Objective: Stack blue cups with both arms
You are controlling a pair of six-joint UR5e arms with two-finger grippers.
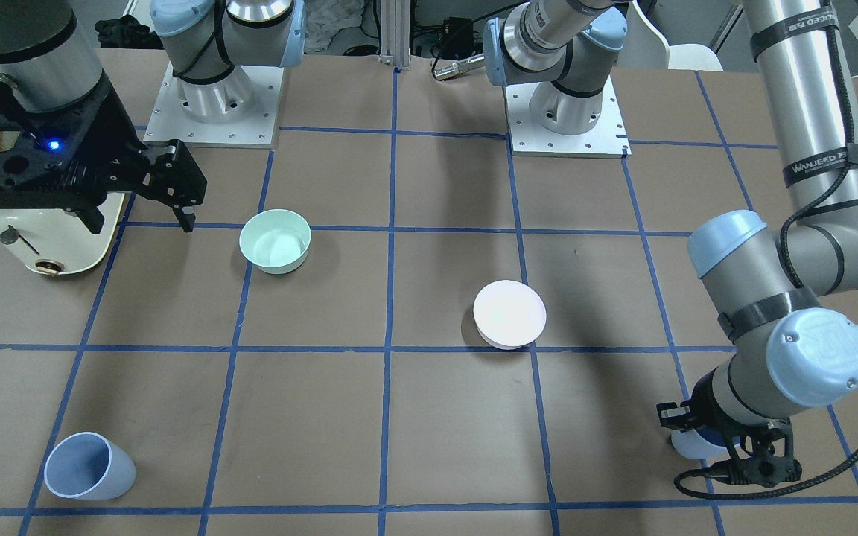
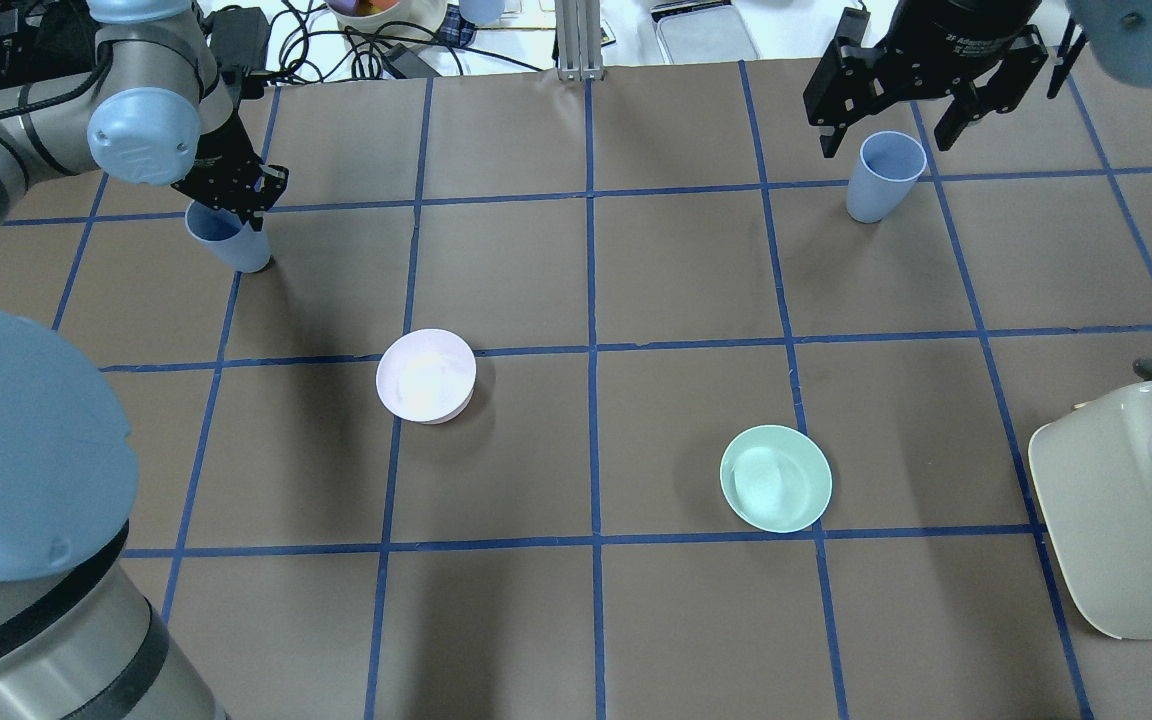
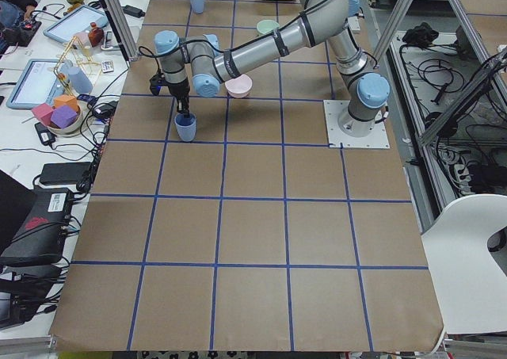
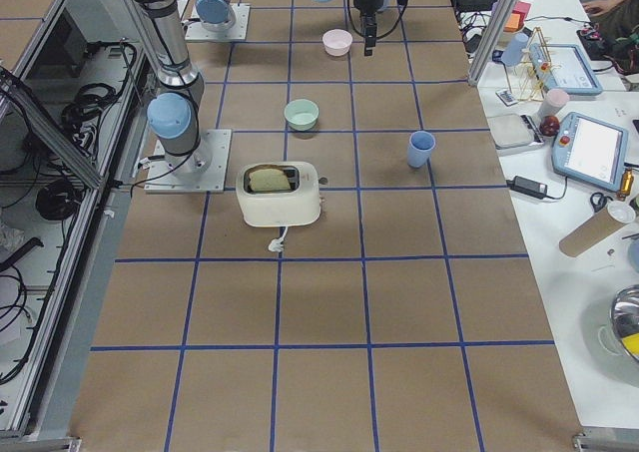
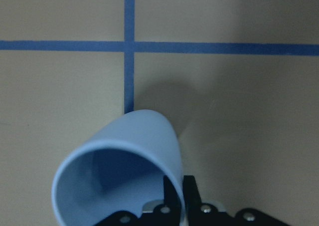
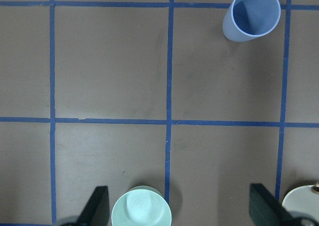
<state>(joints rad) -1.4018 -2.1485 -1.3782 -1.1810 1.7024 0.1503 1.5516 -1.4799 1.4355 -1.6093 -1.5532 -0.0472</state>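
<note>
The upright blue cup should go into the other blue cup, so my right gripper will next grab the upright cup by its rim to stack it.
One blue cup [image 2: 232,246] stands at the table's far left. My left gripper [image 2: 241,212] is shut on its rim. The left wrist view shows the fingers [image 5: 173,195] pinching the cup's wall [image 5: 124,156], one inside and one outside. Whether the cup rests on the table or hangs just above it, I cannot tell. The other blue cup [image 2: 878,180] stands upright and alone at the far right; it also shows in the right wrist view [image 6: 251,12]. My right gripper [image 2: 886,135] is open and empty, high above the table, short of that cup.
A pale pink bowl [image 2: 426,375] sits left of centre and a mint-green bowl [image 2: 776,478] right of centre. A cream toaster [image 2: 1126,520] stands at the near right edge. Blue tape lines grid the brown table.
</note>
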